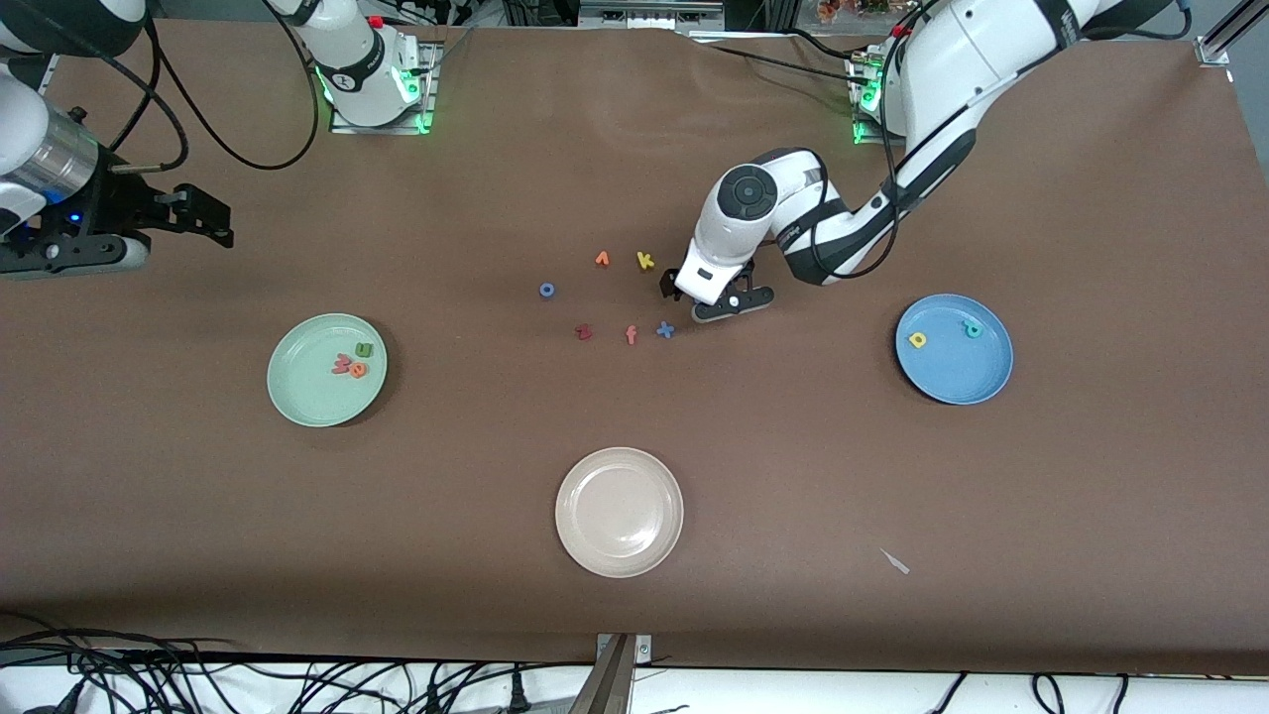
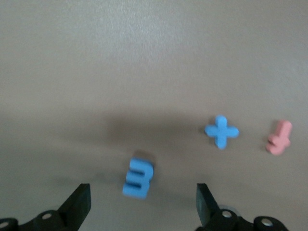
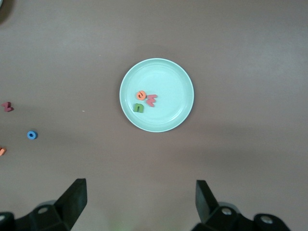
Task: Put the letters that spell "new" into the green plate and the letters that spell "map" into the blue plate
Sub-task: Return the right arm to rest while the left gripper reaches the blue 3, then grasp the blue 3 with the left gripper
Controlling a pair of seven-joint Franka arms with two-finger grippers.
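Note:
I will grab the lilac-blue "m" by its arched top and leg ends with my left gripper next, to spell "map" in the blue plate (image 1: 967, 382).
The green plate (image 1: 297, 397) holds the pinkish-red "w" (image 1: 342, 364), the orange "e" (image 1: 358, 371) and the green "n" (image 1: 364, 349); the right wrist view shows that green plate (image 3: 168, 82) from high up. In the blue plate (image 1: 967, 382) lie the yellow "a" (image 1: 918, 340) and the teal "p" (image 1: 973, 329). My left gripper (image 1: 712, 303) is low over the table beside the loose letters. In the left wrist view the left gripper (image 2: 142, 199) is open, with the lilac-blue "m" (image 2: 138, 177) between its fingers and touching neither. My right gripper (image 1: 213, 220) waits open, up in the air at the right arm's end of the table.
Loose letters lie mid-table: a blue "x" (image 1: 665, 329), a salmon "f" (image 1: 631, 335), a dark red "z" (image 1: 583, 332), a blue "o" (image 1: 546, 290), a yellow "k" (image 1: 644, 260) and an orange letter (image 1: 602, 259). A cream-white plate (image 1: 619, 512) sits nearer the front camera.

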